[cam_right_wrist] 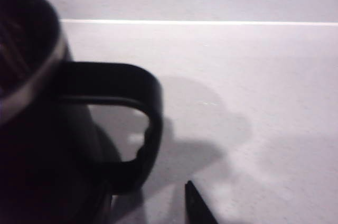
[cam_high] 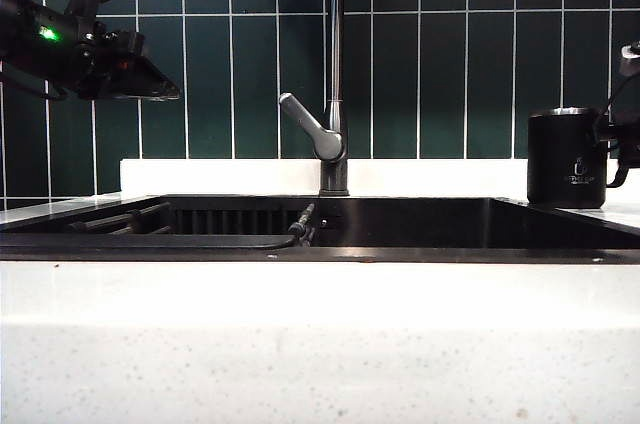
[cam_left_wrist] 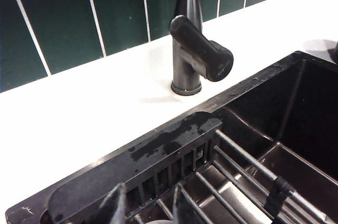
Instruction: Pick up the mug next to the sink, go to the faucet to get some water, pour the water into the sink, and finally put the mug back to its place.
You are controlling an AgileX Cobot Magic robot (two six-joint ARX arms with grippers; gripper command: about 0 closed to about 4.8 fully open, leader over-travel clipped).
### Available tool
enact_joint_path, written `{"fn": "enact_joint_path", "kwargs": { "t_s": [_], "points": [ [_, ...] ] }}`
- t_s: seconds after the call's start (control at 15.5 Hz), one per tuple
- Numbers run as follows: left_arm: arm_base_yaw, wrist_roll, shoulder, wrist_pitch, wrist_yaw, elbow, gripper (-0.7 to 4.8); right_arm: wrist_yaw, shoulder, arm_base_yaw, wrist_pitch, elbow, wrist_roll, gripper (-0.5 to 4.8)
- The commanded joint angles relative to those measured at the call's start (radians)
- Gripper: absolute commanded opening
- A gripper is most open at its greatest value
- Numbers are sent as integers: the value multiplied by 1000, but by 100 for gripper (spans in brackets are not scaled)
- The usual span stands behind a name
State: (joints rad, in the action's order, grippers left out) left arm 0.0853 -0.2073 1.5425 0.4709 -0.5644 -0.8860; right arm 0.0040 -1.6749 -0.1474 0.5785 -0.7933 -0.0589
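Observation:
My right gripper grabs the black mug's handle next, since its handle leaves the black mug's silver rim free to catch and pour water.
The black mug with a silver rim stands upright on the white countertop right of the sink. My right gripper sits at the frame's right edge beside the mug's handle. In the right wrist view the mug and its handle fill the near side. My right gripper is open, one fingertip showing clear of the handle and the other lost in the mug's dark. The faucet rises behind the sink, its grey lever angled left. My left gripper hovers high at the left, open and empty.
A dark rack lies inside the sink under my left gripper. The faucet base and lever stand on the white ledge behind. Dark green tiles form the back wall. The rack's end rests on the sink's front.

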Motion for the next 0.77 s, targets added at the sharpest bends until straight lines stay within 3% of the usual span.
{"fn": "enact_joint_path", "kwargs": {
  "t_s": [0.06, 0.77],
  "points": [
    [1, -3, -2, 6, 0, -3, 117, -26, -15, -5, 35, -33, -2, 190],
    [1, -22, -2, -38, 0, -3, 117, -92, -103, -31, 163, -49, -47, 189]
  ]
}}
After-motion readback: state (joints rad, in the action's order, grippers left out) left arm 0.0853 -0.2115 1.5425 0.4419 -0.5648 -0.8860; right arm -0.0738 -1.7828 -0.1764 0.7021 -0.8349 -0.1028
